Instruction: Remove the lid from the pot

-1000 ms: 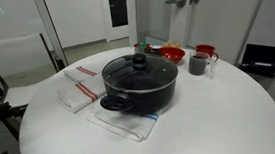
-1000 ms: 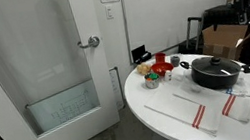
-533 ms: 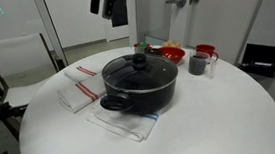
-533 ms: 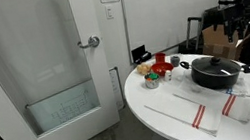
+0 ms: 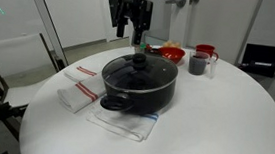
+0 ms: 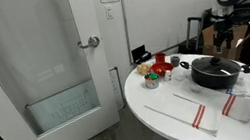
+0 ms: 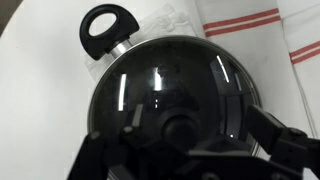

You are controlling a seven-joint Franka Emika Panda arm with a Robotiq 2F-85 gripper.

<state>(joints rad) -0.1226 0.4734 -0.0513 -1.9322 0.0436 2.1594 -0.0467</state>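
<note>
Next, my gripper grips the glass lid by its black knob (image 5: 139, 60) from above, fingers on opposite sides, to lift it level and remove it from the pot (image 5: 136, 90).
The black pot (image 5: 136, 90) stands on a white cloth in the middle of the round table, with its glass lid (image 5: 139, 73) and black knob (image 5: 139, 60) on it. It shows in both exterior views, the pot (image 6: 216, 74) near the table's far side in one. My gripper (image 5: 131, 31) hangs open above the lid, a little behind the knob, not touching. In the wrist view the lid (image 7: 170, 90) fills the middle of the frame, the knob (image 7: 183, 128) lies between my open fingers (image 7: 280, 135), and one pot handle (image 7: 106, 28) points up left.
Red-striped white towels (image 5: 79, 86) lie beside the pot and a blue-striped one under it. A red bowl, a red mug (image 5: 170, 55) and a grey mug (image 5: 198, 63) stand behind it. A door (image 6: 53, 61) and boxes (image 6: 223, 39) surround the round white table (image 5: 224, 125).
The arm has come down from above into the exterior views and now hangs just over the lid. Pot and lid have not moved.
</note>
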